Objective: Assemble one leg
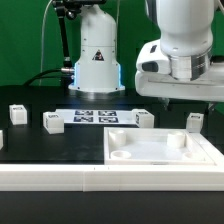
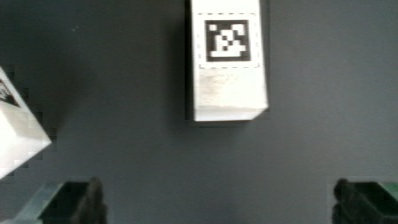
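Observation:
The robot's gripper next needs to take hold of the leg, to assemble it into the white panel (image 1: 160,152), and should grab it by its marker-tagged body (image 1: 195,122).
In the wrist view a leg (image 2: 228,60) lies on the dark table: a white stubby post with a black-and-white marker tag on its upper face. My gripper (image 2: 217,205) is open and empty, with its two dark fingers (image 2: 71,203) set wide apart. The leg lies ahead of the fingertips, not between them. In the exterior view the gripper (image 1: 183,95) hangs above the table at the right, behind the white panel (image 1: 160,152). Two legs stand near it there, one (image 1: 143,119) to its left and one (image 1: 196,121) below it.
Two more legs (image 1: 51,121) (image 1: 17,113) lie at the exterior view's left. The marker board (image 1: 97,116) lies in front of the robot base (image 1: 97,55). A white part (image 2: 18,130) shows at the wrist view's edge. A white ledge (image 1: 50,178) runs along the front.

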Robot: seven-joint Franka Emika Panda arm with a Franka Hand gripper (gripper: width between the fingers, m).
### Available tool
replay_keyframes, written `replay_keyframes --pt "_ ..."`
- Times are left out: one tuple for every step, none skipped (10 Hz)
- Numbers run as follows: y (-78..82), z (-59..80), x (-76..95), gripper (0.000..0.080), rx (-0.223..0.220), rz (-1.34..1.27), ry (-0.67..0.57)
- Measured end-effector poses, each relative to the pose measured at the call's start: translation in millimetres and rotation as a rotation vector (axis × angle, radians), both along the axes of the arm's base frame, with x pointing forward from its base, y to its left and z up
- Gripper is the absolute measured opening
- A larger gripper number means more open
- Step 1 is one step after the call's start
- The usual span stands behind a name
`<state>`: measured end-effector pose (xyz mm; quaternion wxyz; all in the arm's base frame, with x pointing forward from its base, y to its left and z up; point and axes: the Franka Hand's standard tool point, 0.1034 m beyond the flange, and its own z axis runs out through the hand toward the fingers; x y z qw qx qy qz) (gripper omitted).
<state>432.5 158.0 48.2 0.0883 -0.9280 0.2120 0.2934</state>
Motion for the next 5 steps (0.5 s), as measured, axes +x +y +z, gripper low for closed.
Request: replay_keyframes --pt "-3.1 -1.6 -0.2 0.0648 0.023 0.0 0.069" --pt "-4.5 -7.1 -0.5 0.0648 0.041 0.0 0.111" --pt "-2.2 -15.8 -9.2 0.0648 0.051 0.005 0.141" --pt "0.7 -16.6 -17.1 0.0648 0.06 0.015 0.18" --pt "4.0 -15.3 -23.3 0.0648 0.082 0.018 0.246"
